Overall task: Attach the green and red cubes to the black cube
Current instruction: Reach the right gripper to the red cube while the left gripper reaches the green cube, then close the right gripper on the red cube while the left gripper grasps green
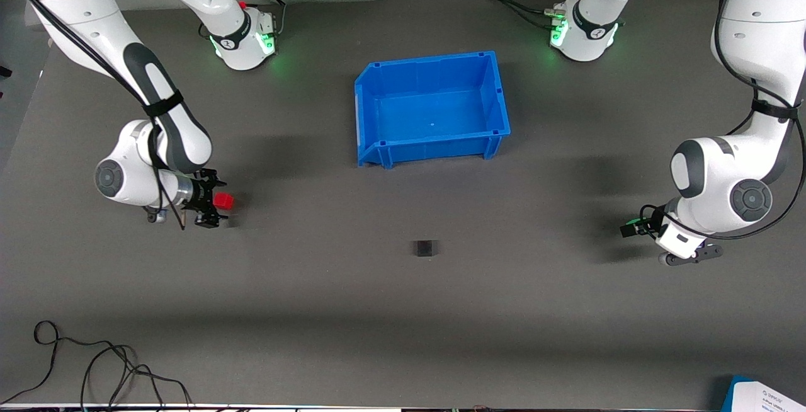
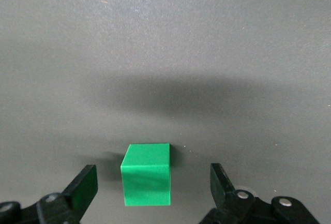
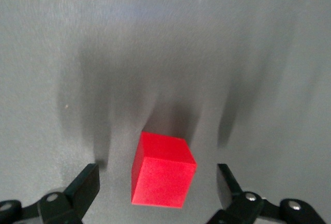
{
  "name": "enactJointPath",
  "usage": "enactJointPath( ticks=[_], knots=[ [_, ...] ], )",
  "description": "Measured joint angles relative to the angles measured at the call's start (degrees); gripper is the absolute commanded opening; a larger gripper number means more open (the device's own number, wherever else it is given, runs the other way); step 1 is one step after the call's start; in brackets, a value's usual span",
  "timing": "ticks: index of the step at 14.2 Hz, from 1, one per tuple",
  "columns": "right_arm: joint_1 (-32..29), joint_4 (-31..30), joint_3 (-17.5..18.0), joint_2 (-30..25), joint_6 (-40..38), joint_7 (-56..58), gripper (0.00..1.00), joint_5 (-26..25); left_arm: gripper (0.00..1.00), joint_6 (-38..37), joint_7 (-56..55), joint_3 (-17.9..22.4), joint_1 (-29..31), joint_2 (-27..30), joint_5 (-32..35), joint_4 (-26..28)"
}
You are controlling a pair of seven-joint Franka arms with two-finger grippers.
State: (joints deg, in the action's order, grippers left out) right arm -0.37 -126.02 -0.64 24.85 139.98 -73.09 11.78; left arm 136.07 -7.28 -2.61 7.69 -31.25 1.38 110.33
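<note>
The green cube should be attached to the black cube. My left gripper should next grab the green cube by its two opposite sides.
The red cube rests on the grey mat toward the right arm's end of the table and also shows as the red cube from the front. My right gripper is low around it, open, with a gap on each side of the cube. The green cube sits on the mat toward the left arm's end. My left gripper straddles it, open, neither finger touching. From the front, the left gripper largely hides that cube. The black cube lies alone on the mat between the arms, nearer the front camera than the bin.
An empty blue bin stands mid-table, close to the robot bases. Loose black cables lie at the front edge toward the right arm's end. A blue-and-white object pokes in at the front corner toward the left arm's end.
</note>
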Motion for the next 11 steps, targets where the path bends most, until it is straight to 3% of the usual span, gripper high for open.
enactJointPath(
  ticks=[4,5,7,8,10,11],
  knots=[
    [1.3,0.1,-1.6,0.3,0.5,0.2,1.00,-0.6,0.79,0.0,0.0,0.1,0.0,-0.7,0.1,0.0],
    [1.3,0.1,-2.3,0.3,0.5,0.9,1.00,-0.6,0.72,0.0,0.0,0.1,0.0,-0.8,0.1,0.0],
    [1.2,0.1,-3.0,0.3,0.4,1.8,0.99,-0.6,0.70,0.0,0.0,0.1,0.0,-0.9,0.2,0.0],
    [1.2,0.1,-3.1,0.3,0.3,1.8,0.92,-0.6,0.70,0.0,0.0,0.1,0.0,-1.0,0.4,0.0],
    [1.4,0.1,-3.1,0.3,0.1,1.9,0.44,-0.6,0.62,0.0,0.0,0.1,0.0,-1.1,1.2,0.0],
    [1.5,0.1,-3.0,0.2,0.1,2.0,0.26,-0.7,0.62,0.0,0.0,0.1,0.0,-1.1,1.4,-0.1]
  ],
)
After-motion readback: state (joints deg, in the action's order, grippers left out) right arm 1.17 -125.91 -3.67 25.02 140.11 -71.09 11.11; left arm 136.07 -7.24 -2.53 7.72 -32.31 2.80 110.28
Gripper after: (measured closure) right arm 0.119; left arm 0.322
